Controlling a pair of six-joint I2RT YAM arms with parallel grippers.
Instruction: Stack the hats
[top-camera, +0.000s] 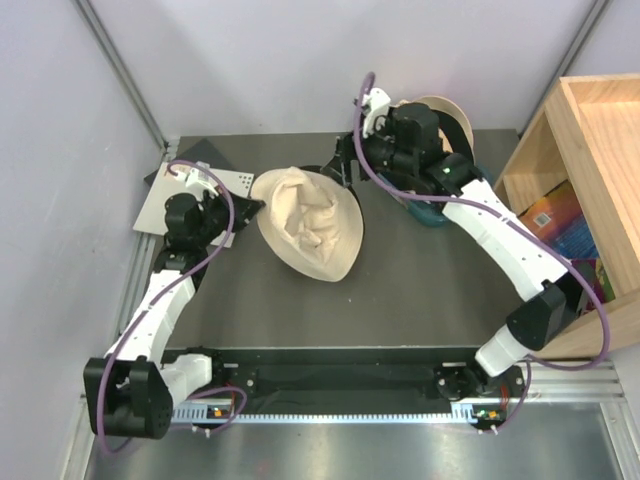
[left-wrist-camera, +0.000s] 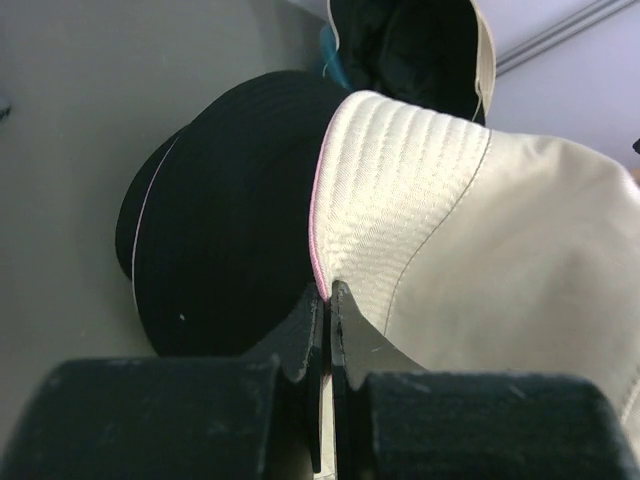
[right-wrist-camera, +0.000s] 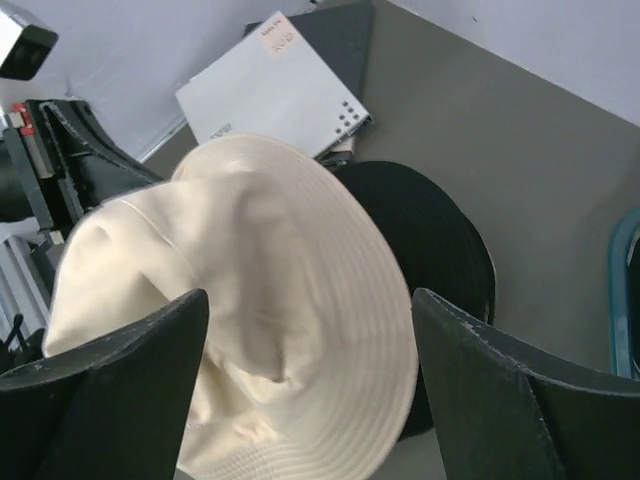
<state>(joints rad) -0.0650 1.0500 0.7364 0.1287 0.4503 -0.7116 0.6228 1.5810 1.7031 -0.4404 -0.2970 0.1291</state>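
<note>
My right gripper grabs the cream hat by its brim (top-camera: 350, 237) opposite my left gripper next, leaving the hat's top free to stack over the black hat (top-camera: 332, 172).
A cream bucket hat (top-camera: 308, 222) lies crumpled mid-table over a black hat (top-camera: 332, 172), whose brim shows at its far and right edges. My left gripper (top-camera: 252, 205) is shut on the cream hat's left brim; in the left wrist view the jaws (left-wrist-camera: 330, 295) pinch the brim, which has a thin pink edge, with the black hat (left-wrist-camera: 220, 220) beside it. My right gripper (top-camera: 372, 160) hovers open and empty above the cream hat (right-wrist-camera: 260, 300) and the black hat (right-wrist-camera: 430, 240). A beige, black-lined hat (top-camera: 452, 115) sits at the back right.
A teal tub (top-camera: 428, 212) sits under the right arm, its rim at the right wrist view's edge (right-wrist-camera: 622, 300). A white booklet (top-camera: 232, 182) on a dark board (top-camera: 190, 155) lies back left. A wooden shelf unit (top-camera: 590, 130) stands at the right.
</note>
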